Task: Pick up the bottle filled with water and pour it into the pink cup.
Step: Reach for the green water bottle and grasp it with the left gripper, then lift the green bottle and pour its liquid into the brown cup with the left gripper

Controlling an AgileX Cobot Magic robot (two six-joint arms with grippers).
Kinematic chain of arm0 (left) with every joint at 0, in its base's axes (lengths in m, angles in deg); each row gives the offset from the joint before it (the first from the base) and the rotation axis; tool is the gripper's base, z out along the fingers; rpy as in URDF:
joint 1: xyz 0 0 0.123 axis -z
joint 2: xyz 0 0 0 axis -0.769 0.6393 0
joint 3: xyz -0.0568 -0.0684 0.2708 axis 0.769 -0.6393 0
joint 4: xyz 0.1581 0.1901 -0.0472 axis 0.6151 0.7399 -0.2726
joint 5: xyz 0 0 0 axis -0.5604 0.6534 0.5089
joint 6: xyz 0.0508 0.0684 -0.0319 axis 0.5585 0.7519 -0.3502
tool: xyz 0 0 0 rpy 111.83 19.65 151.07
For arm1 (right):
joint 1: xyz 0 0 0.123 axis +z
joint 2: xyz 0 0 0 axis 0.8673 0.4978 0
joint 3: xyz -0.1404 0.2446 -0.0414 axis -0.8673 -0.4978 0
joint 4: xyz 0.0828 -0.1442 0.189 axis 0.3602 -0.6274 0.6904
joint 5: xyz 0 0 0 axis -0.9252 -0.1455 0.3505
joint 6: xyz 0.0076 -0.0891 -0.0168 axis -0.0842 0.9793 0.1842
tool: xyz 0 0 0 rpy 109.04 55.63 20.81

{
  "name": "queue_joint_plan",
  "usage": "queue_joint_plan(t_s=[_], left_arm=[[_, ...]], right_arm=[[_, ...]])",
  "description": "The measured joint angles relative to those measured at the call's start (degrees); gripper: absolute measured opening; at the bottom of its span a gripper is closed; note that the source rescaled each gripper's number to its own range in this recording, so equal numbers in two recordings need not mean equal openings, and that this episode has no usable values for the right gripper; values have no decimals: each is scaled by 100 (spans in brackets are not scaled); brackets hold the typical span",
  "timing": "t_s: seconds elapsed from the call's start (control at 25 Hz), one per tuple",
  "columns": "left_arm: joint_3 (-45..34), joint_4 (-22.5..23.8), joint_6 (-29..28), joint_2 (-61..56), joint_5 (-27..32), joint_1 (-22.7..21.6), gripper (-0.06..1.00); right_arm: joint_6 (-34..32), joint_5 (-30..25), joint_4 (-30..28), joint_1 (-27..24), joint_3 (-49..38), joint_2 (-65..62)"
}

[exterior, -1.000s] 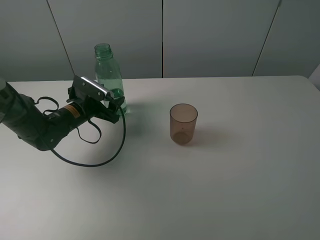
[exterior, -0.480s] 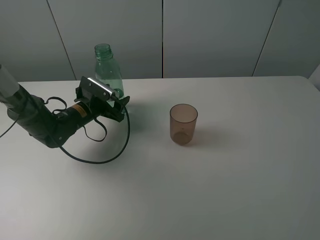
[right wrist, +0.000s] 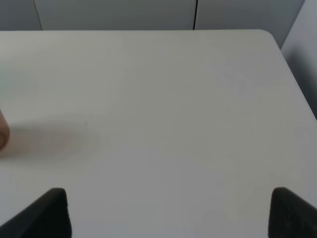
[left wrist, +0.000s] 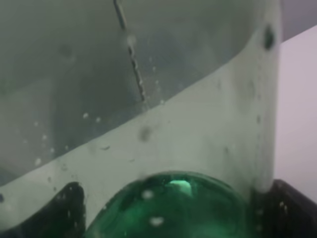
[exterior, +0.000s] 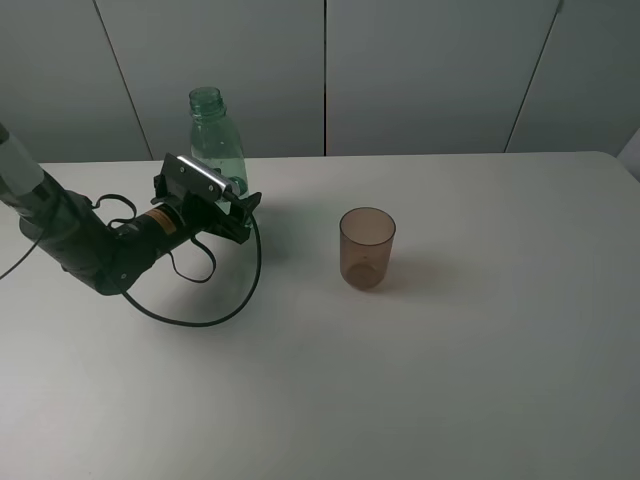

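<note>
I need to grab the bottle by its base (exterior: 238, 208) with my left gripper next. That leaves the green bottle's opening (exterior: 206, 97) free to pour into the pink cup.
The green bottle (exterior: 215, 150) stands upright at the back left of the white table (exterior: 450, 380). My left gripper (exterior: 240, 212) is low at the bottle's base, jaws apart with the bottle between them. In the left wrist view the bottle (left wrist: 163, 114) fills the picture, and the dark fingertips (left wrist: 67, 208) show on either side of its base. The pink cup (exterior: 367, 247) stands upright mid-table, to the right of the bottle; a sliver of it (right wrist: 2, 134) shows in the right wrist view. My right gripper (right wrist: 168, 213) is open over bare table, out of the exterior view.
A black cable (exterior: 215, 310) loops from the left arm onto the table in front of the bottle. The table's right edge and rounded corner (right wrist: 277, 42) show in the right wrist view. Grey wall panels stand behind the table.
The left arm has pushed right and slightly forward, bringing its gripper in around the bottle's base. The bottle and cup have not moved.
</note>
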Motion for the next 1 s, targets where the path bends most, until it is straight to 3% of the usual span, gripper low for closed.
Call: queue_joint_plan(t_s=[0.52,0.56,0.64,0.68,1.0], left_arm=[[56,44,-72,37,0,0,77],[56,44,-72,37,0,0,63],[56,55,-101,37,0,0,14],[56,97,-83,43,14,0,0],[189,288,-83,69,85,0,0]], right_arm=[[0,0,0,0,0,0],[0,0,0,0,0,0],[0,0,0,0,0,0],[0,0,0,0,0,0],[0,0,0,0,0,0]])
